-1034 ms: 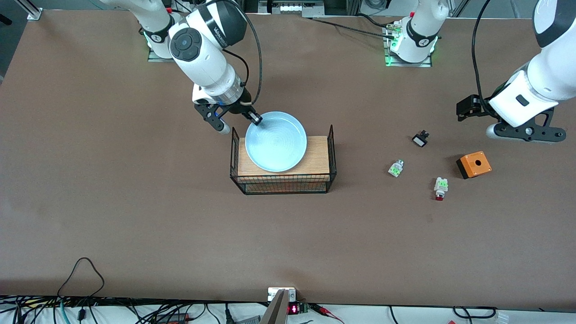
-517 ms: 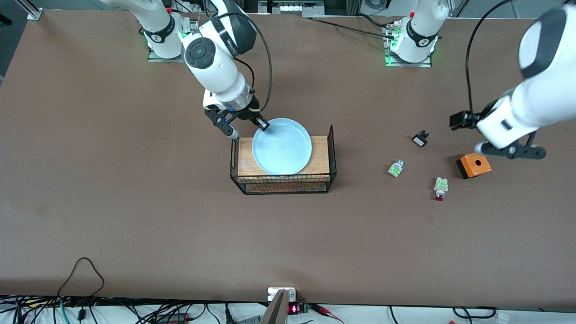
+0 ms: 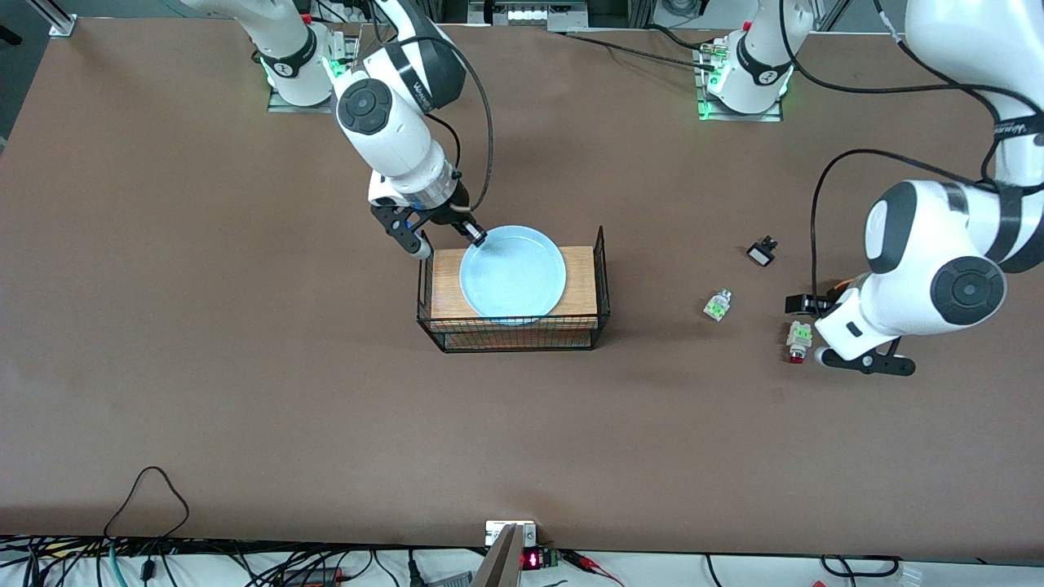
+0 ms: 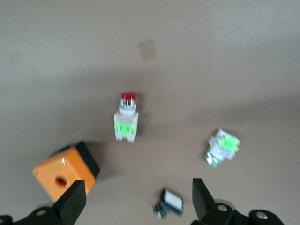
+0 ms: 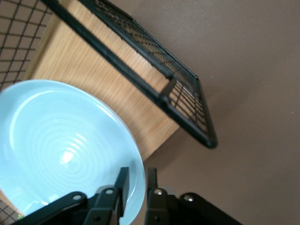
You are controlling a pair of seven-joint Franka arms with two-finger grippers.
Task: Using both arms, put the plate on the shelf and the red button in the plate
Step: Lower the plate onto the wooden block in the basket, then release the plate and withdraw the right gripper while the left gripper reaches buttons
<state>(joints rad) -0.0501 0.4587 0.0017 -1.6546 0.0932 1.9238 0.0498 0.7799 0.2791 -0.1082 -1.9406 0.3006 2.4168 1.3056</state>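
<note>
The red button needs to go in the plate (image 3: 512, 271), so my left gripper should next pick it up by its white-green body (image 3: 800, 333).
The pale blue plate (image 3: 512, 271) is on the wooden board in the wire basket (image 3: 602, 277). My right gripper (image 3: 477, 236) is opening at its rim at the edge toward the robots' bases. In the right wrist view both fingers (image 5: 123, 185) are parted at the rim of the plate (image 5: 61, 150). The red button (image 3: 798, 342) lies on the table with its red cap toward the front camera. My left gripper (image 3: 852, 346) hovers open and empty beside it, over the orange box. The left wrist view shows the red button (image 4: 125, 119) past the spread left gripper (image 4: 137, 206).
An orange box (image 4: 65, 171) with a hole lies under the left hand. A white-green part (image 3: 718, 305) and a black-and-white part (image 3: 762, 251) lie between the basket and the red button. The basket holds a wooden board (image 3: 581, 281).
The right gripper has lowered the plate onto the board in the basket. The left arm has swung toward the front camera and come down over the orange box beside the red button.
</note>
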